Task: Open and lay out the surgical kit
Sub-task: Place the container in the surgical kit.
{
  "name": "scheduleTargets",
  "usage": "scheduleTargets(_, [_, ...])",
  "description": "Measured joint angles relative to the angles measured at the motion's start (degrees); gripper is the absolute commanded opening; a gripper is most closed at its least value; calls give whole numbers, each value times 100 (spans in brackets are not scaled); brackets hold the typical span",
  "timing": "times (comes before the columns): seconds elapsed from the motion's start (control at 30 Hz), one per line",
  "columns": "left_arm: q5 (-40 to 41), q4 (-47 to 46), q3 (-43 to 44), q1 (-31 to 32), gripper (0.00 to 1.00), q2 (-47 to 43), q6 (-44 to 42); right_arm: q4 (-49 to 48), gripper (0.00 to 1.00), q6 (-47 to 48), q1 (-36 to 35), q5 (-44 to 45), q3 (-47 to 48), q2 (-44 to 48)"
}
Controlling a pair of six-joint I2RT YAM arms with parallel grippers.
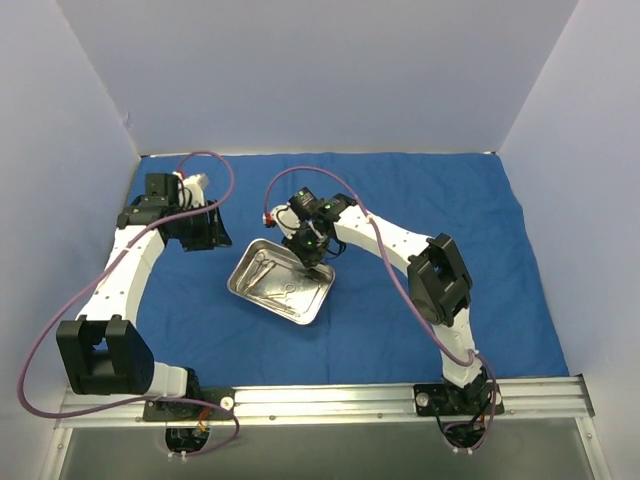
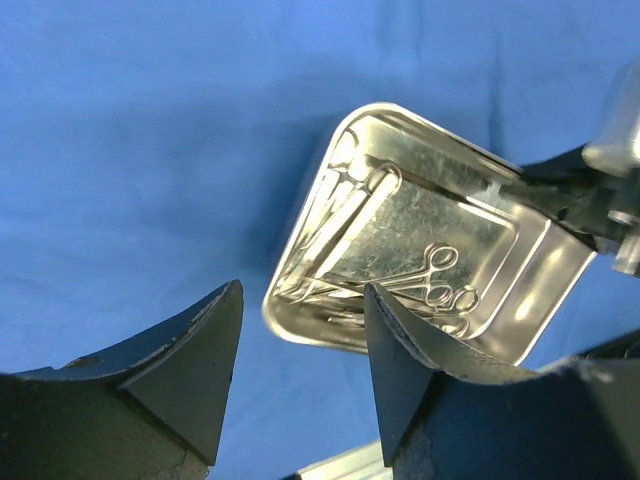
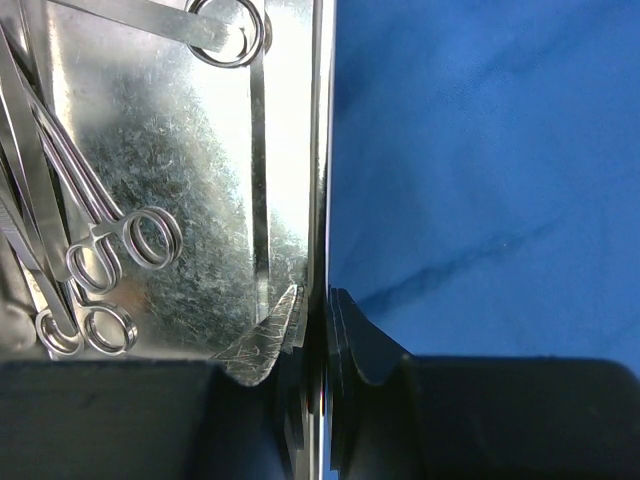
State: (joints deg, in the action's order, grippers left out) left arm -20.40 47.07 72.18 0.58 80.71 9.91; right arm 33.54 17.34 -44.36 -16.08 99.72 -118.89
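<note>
The steel tray needs to move across the cloth, so my left gripper will grab the tray by its facing end rim (image 1: 242, 264) (image 2: 304, 215) next.
The royal-blue cloth (image 1: 420, 200) lies spread flat over the table. The shiny steel tray (image 1: 262, 291) sits on it at the middle, holding several silver ring-handled instruments (image 1: 262, 266). My right gripper (image 1: 318, 268) is shut on the tray's far right rim (image 3: 320, 200), one finger inside the tray and one outside. The instruments' ring handles (image 3: 110, 255) lie left of that finger. My left gripper (image 1: 207, 236) is open and empty, above the cloth to the left of the tray (image 2: 480, 250), its fingers (image 2: 190, 360) apart with blue cloth between them.
White walls enclose the table on three sides. A metal rail (image 1: 330, 400) runs along the near edge by the arm bases. Purple cables (image 1: 215, 160) loop over both arms. Blue cloth (image 2: 150, 150) surrounds the tray on all sides.
</note>
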Motion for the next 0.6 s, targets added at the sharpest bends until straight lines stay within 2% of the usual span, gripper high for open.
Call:
scheduleTargets(0.43, [160, 146, -98, 595, 58, 804, -118, -22, 0, 74, -155, -514, -131, 317])
scheduleTargets(0.53, [197, 256, -98, 597, 52, 831, -114, -42, 0, 72, -144, -671, -254, 348])
scheduleTargets(0.57, [197, 282, -98, 597, 42, 831, -107, -44, 0, 70, -136, -748, -297, 350])
scheduleTargets(0.6, [197, 310, -98, 597, 39, 831, -81, -57, 0, 61, -109, -859, -350, 350])
